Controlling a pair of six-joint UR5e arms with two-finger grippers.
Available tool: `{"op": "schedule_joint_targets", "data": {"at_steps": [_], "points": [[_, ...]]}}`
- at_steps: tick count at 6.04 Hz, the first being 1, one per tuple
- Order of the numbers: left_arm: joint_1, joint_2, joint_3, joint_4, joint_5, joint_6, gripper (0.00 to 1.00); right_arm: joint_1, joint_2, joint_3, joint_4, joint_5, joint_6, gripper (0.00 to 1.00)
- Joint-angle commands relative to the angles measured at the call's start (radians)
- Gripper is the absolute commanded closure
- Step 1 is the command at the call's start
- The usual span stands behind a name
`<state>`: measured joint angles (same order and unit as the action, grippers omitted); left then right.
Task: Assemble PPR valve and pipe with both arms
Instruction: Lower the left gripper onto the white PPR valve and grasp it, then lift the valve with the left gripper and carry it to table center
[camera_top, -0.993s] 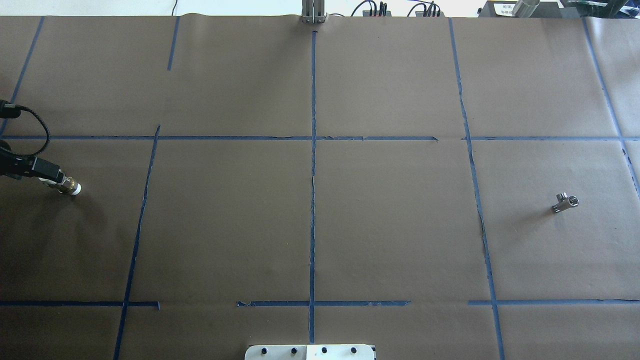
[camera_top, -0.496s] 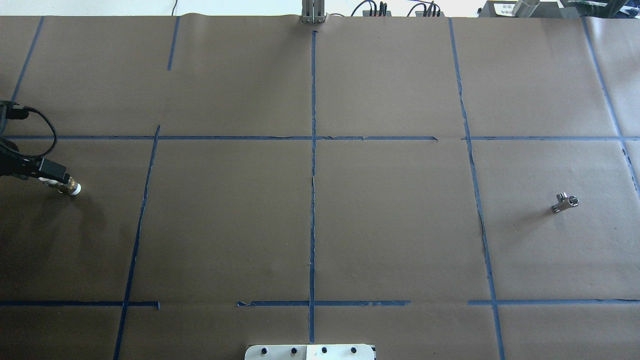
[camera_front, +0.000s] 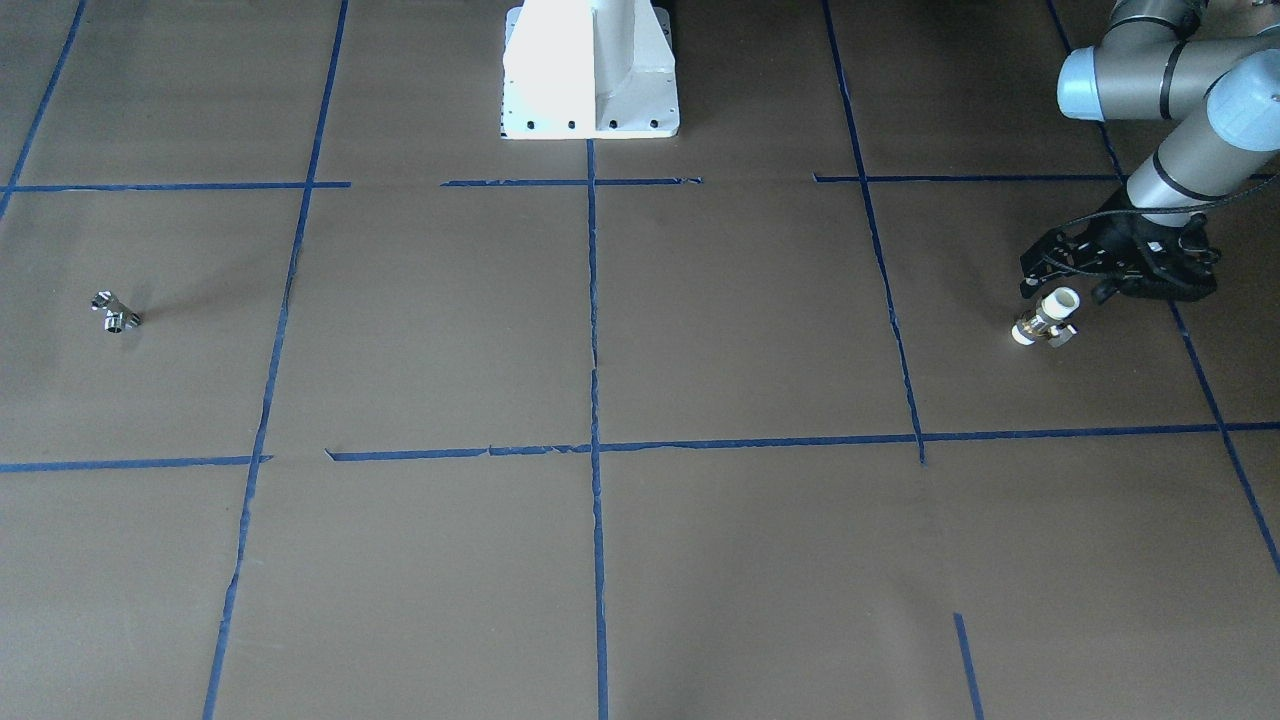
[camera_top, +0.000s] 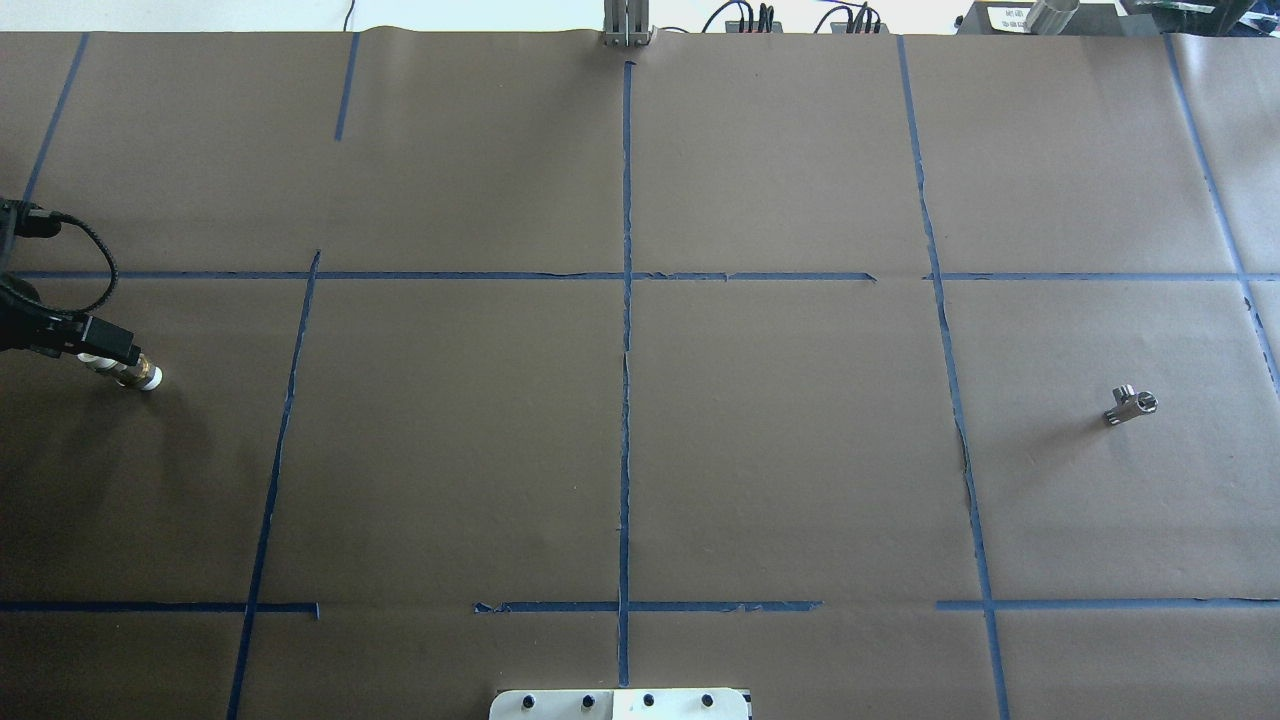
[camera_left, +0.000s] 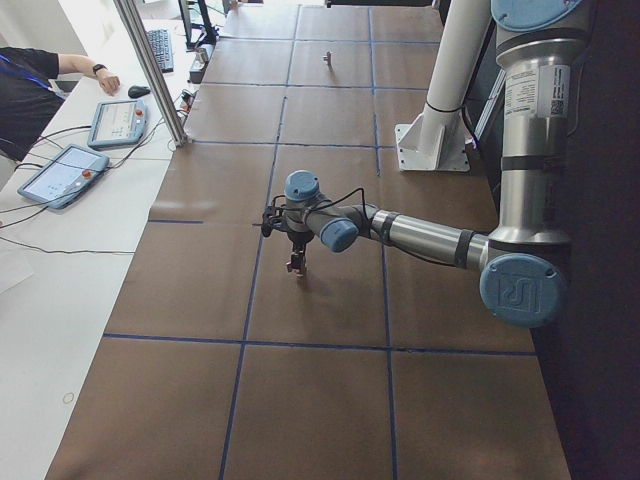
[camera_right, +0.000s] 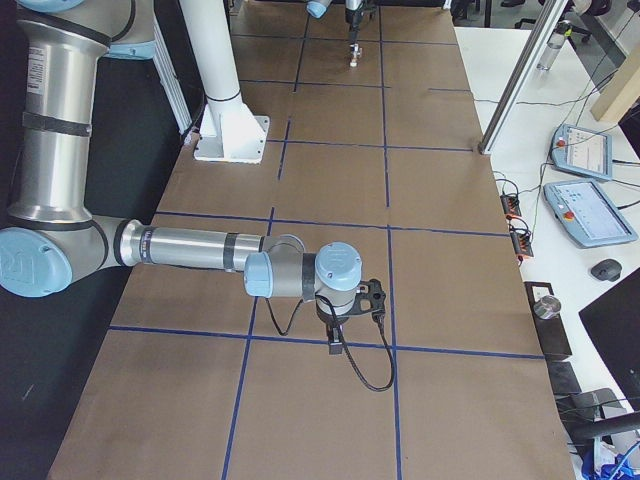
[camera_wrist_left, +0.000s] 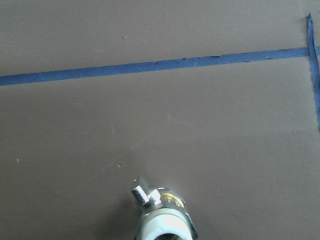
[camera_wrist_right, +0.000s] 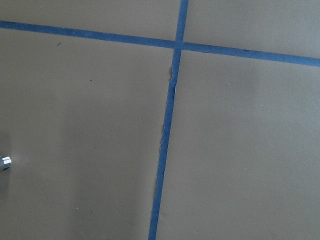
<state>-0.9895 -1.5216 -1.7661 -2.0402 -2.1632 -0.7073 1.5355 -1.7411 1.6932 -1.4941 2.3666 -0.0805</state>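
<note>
My left gripper closes now, since its fingers stand beside the valve's white end (camera_front: 1060, 301) (camera_wrist_left: 165, 225). Closing now would catch the valve.
The PPR valve (camera_front: 1045, 322) lies on the brown paper at the table's left end, white ends and a brass middle; it also shows in the overhead view (camera_top: 138, 375) and the left wrist view (camera_wrist_left: 162, 220). My left gripper (camera_front: 1065, 292) is low over it, fingers spread either side of its near white end, open; it also shows in the overhead view (camera_top: 115, 352). The chrome pipe (camera_top: 1131, 406) lies alone at the right end, also in the front view (camera_front: 115, 312). My right gripper (camera_right: 336, 345) shows only in the exterior right view; I cannot tell whether it is open or shut.
Blue tape lines (camera_top: 626, 330) divide the paper into squares. The white pedestal (camera_front: 590, 70) stands at the robot's edge of the table. An operator and tablets (camera_left: 110, 120) are beyond the far edge.
My left gripper has shifted slightly at the valve's end and its cable loop has moved right. The valve and the pipe have not moved.
</note>
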Motion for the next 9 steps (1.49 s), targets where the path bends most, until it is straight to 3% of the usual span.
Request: {"op": "schedule_joint_targets", "data": {"at_steps": [1,3,5,6,8,9], "points": [[0.000,0.001,0.001,0.000,0.022,0.002,0.08,0.000,0.000,0.000,0.000,0.000,-0.001,0.00],[0.000,0.001,0.004,0.002,0.023,0.002,0.11,0.000,0.000,-0.001,0.000,0.000,-0.001,0.00],[0.000,-0.002,0.004,0.005,0.023,0.000,0.93,0.000,0.000,-0.001,0.000,0.000,-0.001,0.00],[0.000,-0.005,0.002,0.005,0.023,0.000,1.00,0.000,0.000,0.000,0.000,0.000,-0.001,0.00],[-0.001,-0.012,-0.050,0.021,0.020,-0.015,1.00,0.000,0.000,0.000,0.000,0.000,0.001,0.00],[-0.001,-0.105,-0.108,0.182,0.022,-0.084,1.00,0.000,0.000,0.000,0.000,0.000,-0.001,0.00]]}}
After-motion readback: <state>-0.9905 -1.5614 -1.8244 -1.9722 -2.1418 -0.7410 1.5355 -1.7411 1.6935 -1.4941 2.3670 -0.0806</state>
